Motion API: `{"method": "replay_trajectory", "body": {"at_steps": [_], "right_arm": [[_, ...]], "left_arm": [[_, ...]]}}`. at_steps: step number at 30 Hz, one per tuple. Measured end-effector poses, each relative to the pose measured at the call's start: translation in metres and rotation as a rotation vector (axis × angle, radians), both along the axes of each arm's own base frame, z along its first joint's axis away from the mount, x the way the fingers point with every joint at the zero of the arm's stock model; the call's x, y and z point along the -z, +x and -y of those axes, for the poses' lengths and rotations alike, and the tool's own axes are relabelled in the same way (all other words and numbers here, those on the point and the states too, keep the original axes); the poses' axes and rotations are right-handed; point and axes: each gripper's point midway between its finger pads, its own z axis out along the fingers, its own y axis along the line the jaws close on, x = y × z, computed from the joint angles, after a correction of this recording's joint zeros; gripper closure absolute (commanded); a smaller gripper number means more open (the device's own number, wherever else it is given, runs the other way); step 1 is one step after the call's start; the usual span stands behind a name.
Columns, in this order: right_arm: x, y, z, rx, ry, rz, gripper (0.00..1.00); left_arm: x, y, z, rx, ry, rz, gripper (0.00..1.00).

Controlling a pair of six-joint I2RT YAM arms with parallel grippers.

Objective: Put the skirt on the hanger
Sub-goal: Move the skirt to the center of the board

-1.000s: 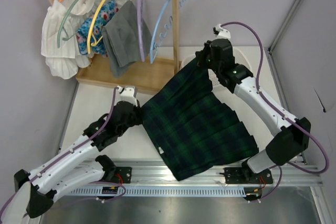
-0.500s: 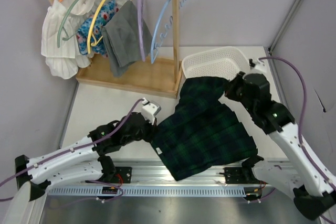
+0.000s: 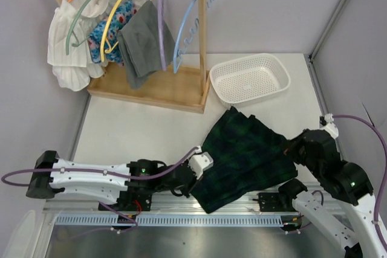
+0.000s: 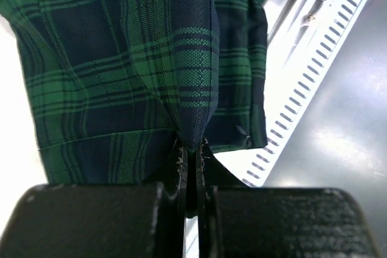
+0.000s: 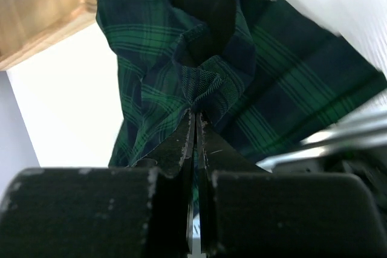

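I need to move the pinched fold to the skirt's corner on the front bar's side before my left gripper releases it. The fold is raised over the skirt (image 3: 245, 152), short of that corner, and would fall bunched if released now.
The skirt (image 3: 245, 152), dark green and navy plaid, lies bunched on the table near the front rail. My left gripper (image 3: 196, 170) is shut on its lower left edge, and in the left wrist view the cloth is pinched between the left gripper's (image 4: 192, 144) fingertips. My right gripper (image 3: 290, 149) is shut on the skirt's right side; the right wrist view shows a fold of the skirt (image 5: 181, 58) caught at that gripper's (image 5: 195, 114) tips. A light blue hanger (image 3: 186, 31) hangs bare on the rack, far from both grippers.
The wooden rack (image 3: 151, 86) at the back left carries several hangers with a white garment, a flowered one and a grey one. A white mesh basket (image 3: 249, 78) stands behind the skirt. The metal rail (image 3: 181, 200) runs along the near edge.
Both arms have drawn back toward the near edge, pulling the skirt away from the rack and off the basket. The skirt is now bunched closer together.
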Motion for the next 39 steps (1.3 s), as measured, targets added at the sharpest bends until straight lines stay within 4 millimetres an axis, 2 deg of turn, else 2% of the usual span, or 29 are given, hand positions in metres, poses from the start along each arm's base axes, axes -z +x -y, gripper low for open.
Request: {"method": "replay_trajectory", "body": {"at_steps": [5,9,15,22,25,26,27,28,29,31,32,33,35,39], "right_arm": [[0.01,-0.025,0.014,0.042,0.026,-0.035,1.0],[0.017,-0.036,0.019,0.053,0.035,-0.042,1.0],[0.023,-0.036,0.023,0.068,0.017,-0.05,1.0],[0.025,-0.035,0.031,0.101,-0.015,-0.047,1.0],[0.028,-0.034,0.034,0.113,-0.031,-0.052,1.0],[0.028,-0.034,0.036,0.118,-0.035,-0.05,0.97],[0.028,-0.034,0.036,0.121,-0.038,-0.05,0.9],[0.028,-0.034,0.037,0.123,-0.04,-0.049,0.79],[0.027,-0.034,0.037,0.124,-0.044,-0.05,0.6],[0.024,-0.034,0.038,0.118,-0.058,-0.052,0.46],[0.021,-0.034,0.038,0.109,-0.069,-0.057,0.38],[0.015,-0.032,0.037,0.103,-0.076,-0.055,0.23],[0.003,-0.028,0.036,0.091,-0.096,-0.057,0.15],[-0.029,-0.011,0.03,0.066,-0.135,-0.037,0.16]], "left_arm": [[0.009,-0.028,0.011,0.034,0.008,0.004,1.0],[0.022,-0.037,0.014,0.01,0.046,0.008,1.0],[0.029,-0.052,0.03,-0.021,0.074,0.038,1.0],[0.043,-0.051,0.04,-0.072,0.136,0.057,0.99],[0.043,-0.051,0.042,-0.071,0.134,0.054,0.89],[0.043,-0.052,0.042,-0.067,0.134,0.055,0.75],[0.043,-0.052,0.042,-0.059,0.134,0.058,0.63],[0.042,-0.054,0.043,-0.051,0.131,0.056,0.49],[0.041,-0.055,0.044,-0.046,0.127,0.052,0.28],[0.039,-0.057,0.045,-0.038,0.116,0.044,0.15],[0.036,-0.058,0.046,-0.037,0.106,0.04,0.06],[0.032,-0.059,0.046,-0.033,0.096,0.037,0.01],[0.021,-0.059,0.046,-0.03,0.059,0.026,0.0],[-0.016,-0.054,0.043,-0.044,-0.062,-0.001,0.01]]}}
